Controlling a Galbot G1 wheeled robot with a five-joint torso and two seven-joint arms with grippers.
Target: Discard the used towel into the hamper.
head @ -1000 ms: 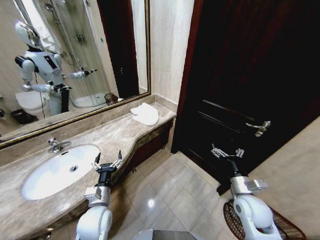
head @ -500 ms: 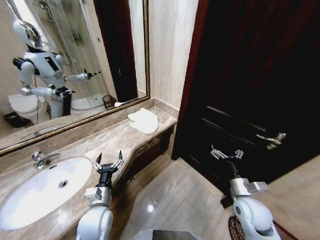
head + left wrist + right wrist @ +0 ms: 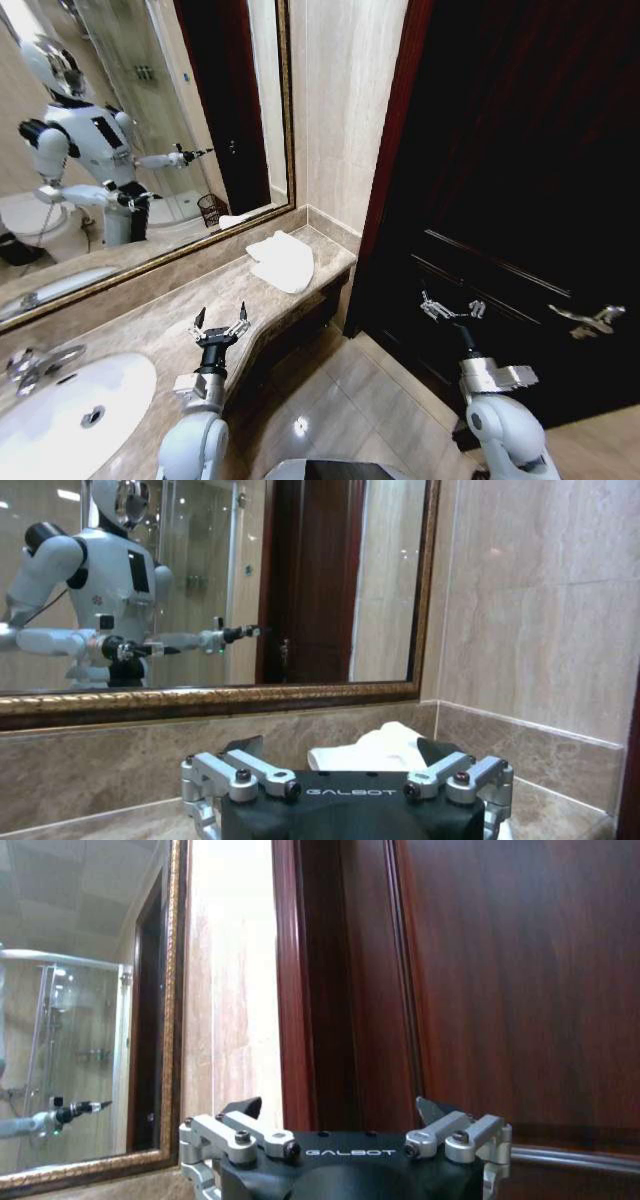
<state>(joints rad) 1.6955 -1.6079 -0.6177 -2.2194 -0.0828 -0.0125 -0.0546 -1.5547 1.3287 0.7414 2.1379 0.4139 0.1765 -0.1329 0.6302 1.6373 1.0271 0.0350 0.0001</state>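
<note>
The towel's fold stands up while the rest lies slack on the marble counter. My left gripper needs to pinch the towel next by its raised fold point(image 3: 284, 256).
The used towel point(image 3: 282, 260) is a white folded bundle lying on the marble counter point(image 3: 170, 320) at its far end, by the wall corner. My left gripper point(image 3: 220, 322) hovers open and empty over the counter's front edge, short of the towel. The left wrist view has the towel point(image 3: 375, 750) straight ahead, beyond the open left gripper point(image 3: 340, 750). My right gripper point(image 3: 450, 307) is held open and empty in front of the dark door; the right gripper point(image 3: 338, 1106) faces the door frame. The hamper point(image 3: 210, 208) appears as a small dark wire basket reflected in the mirror.
A white sink point(image 3: 70, 405) with a chrome faucet point(image 3: 35, 362) lies at the counter's near left. A large mirror point(image 3: 120, 150) backs the counter. A dark wooden door point(image 3: 520, 180) with a metal handle point(image 3: 595, 320) stands on the right. Tiled floor point(image 3: 360, 400) lies between counter and door.
The whole head picture has shifted: the sink slid toward the lower left and the door handle toward the right, so the camera has moved. Both arms keep their pose, grippers open.
</note>
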